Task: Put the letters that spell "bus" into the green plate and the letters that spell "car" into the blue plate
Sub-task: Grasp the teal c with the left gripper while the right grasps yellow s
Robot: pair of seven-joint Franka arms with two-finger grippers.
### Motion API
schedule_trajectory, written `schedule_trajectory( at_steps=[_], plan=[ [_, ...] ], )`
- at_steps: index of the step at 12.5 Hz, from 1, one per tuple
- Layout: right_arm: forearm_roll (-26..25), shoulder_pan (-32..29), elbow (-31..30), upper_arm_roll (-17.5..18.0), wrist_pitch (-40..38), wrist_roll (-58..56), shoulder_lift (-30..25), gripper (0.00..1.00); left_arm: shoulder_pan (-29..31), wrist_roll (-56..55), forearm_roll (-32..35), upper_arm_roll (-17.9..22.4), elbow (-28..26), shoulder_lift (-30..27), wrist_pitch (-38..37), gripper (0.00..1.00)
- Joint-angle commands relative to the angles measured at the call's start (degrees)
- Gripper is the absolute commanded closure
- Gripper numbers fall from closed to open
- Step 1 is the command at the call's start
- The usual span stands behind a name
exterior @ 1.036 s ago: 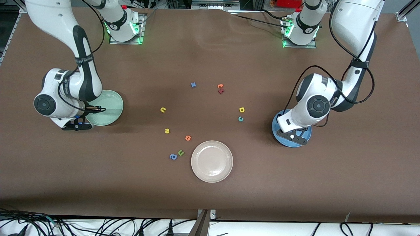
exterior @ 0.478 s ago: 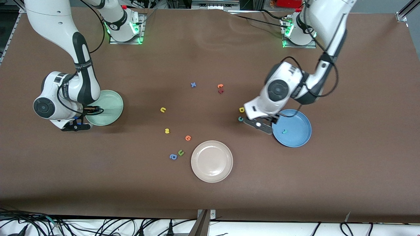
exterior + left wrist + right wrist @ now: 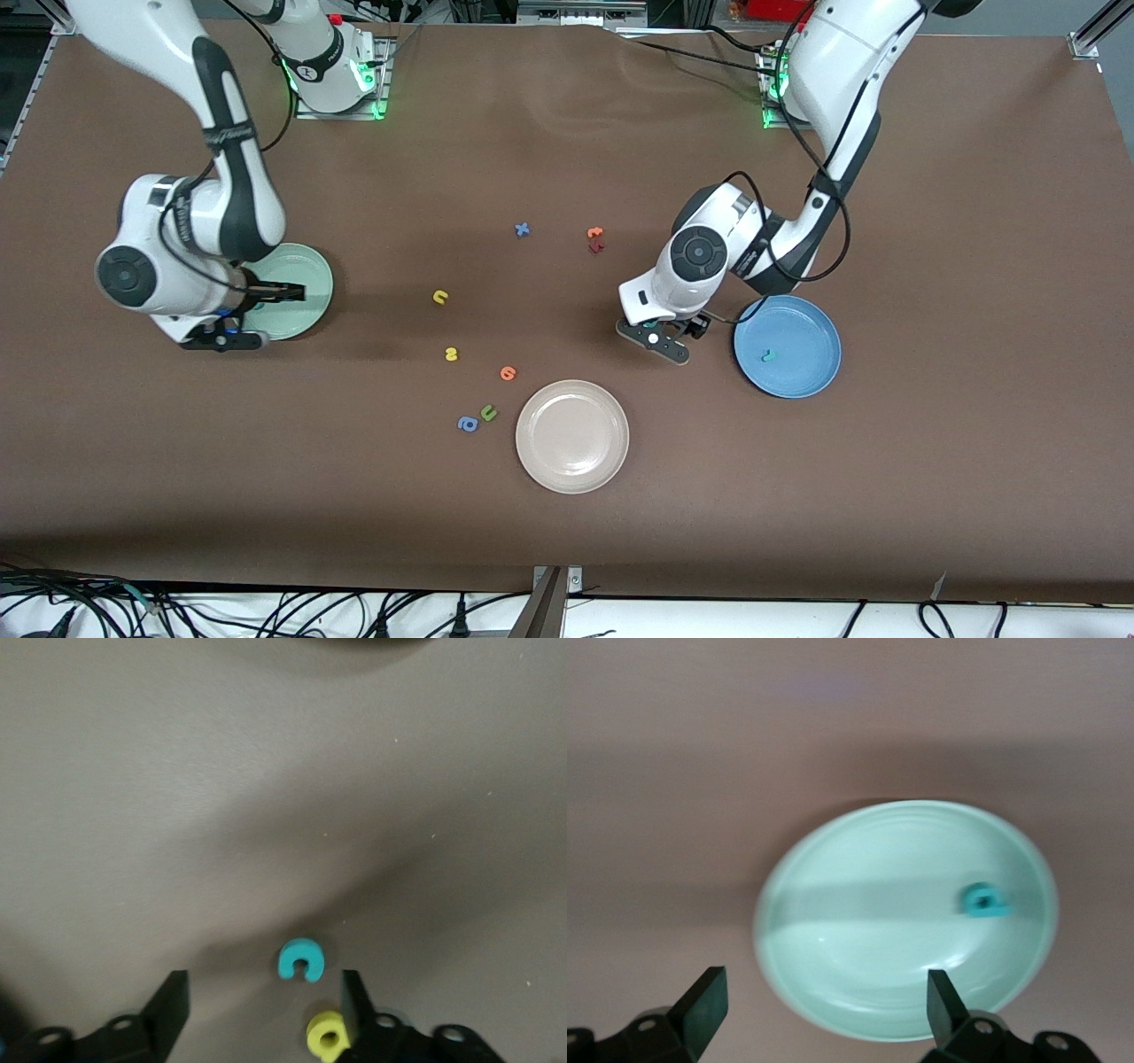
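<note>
My right gripper is to grab the yellow "s" by its two sides next. This will help spell "bus" in the green plate [image 3: 310, 270] [image 3: 895, 921].
My left gripper [image 3: 264, 990] hangs open low over the table. The teal "c" [image 3: 300, 959] lies just ahead of the gap between its fingers, and the yellow "a" [image 3: 326, 1034] lies against one finger; the arm hides both in the front view. A teal "r" [image 3: 767, 356] lies in the blue plate [image 3: 802, 372]. Over the edge of the green plate [image 3: 310, 270] my right gripper [image 3: 824, 988] stands open and empty. The teal "b" [image 3: 982, 900] lies in that plate. On the table between the plates lie the yellow "u" [image 3: 440, 298] and the yellow "s" [image 3: 451, 354].
A beige plate [image 3: 572, 436] sits nearer the front camera, mid-table. Beside it lie an orange letter [image 3: 508, 373], a green "u" [image 3: 488, 412] and a blue round letter [image 3: 467, 424]. A blue "x" [image 3: 523, 229] and orange and dark red letters [image 3: 595, 240] lie farther back.
The left arm swung from over the blue plate, leaving the teal "r" there, to over the "c" and "a". The right gripper opened and rose slightly over the green plate.
</note>
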Motion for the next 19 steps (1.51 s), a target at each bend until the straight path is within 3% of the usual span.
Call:
schedule_trajectory(
  at_steps=[1,5,7,9,13,17,19],
  plan=[
    [0.13,-0.01,1.21,7.46,0.41,13.74,-0.41,0.01,-1.45,-0.58,2.21,0.26,1.55,1.3,0.26,0.34],
    [0.13,-0.01,1.4,17.93,10.49,30.91,3.27,0.01,-2.42,-0.58,2.21,0.35,0.58,1.65,0.26,0.34],
    [0.04,0.78,1.31,20.58,15.16,31.12,5.47,0.01,-2.33,-0.58,2.21,0.61,0.67,2.35,0.26,0.42],
    [-0.83,2.54,1.31,20.67,19.12,29.29,7.85,0.01,-2.33,-0.58,2.29,0.7,0.58,2.44,0.61,0.45],
    [-0.49,2.54,0.52,20.67,19.14,22.5,8.82,0.02,-2.07,-0.32,2.3,0.7,0.58,2.35,0.62,0.84],
    [-0.31,2.63,0.25,20.76,19.05,23.12,9.44,0.35,-1.28,0.03,2.3,0.79,0.93,0.17,-2.18,0.85],
    [-0.31,2.72,0.25,20.76,19.23,23.12,10.23,0.39,1.87,0.29,2.3,0.7,1.11,-3.26,-7.18,0.83]
  ],
)
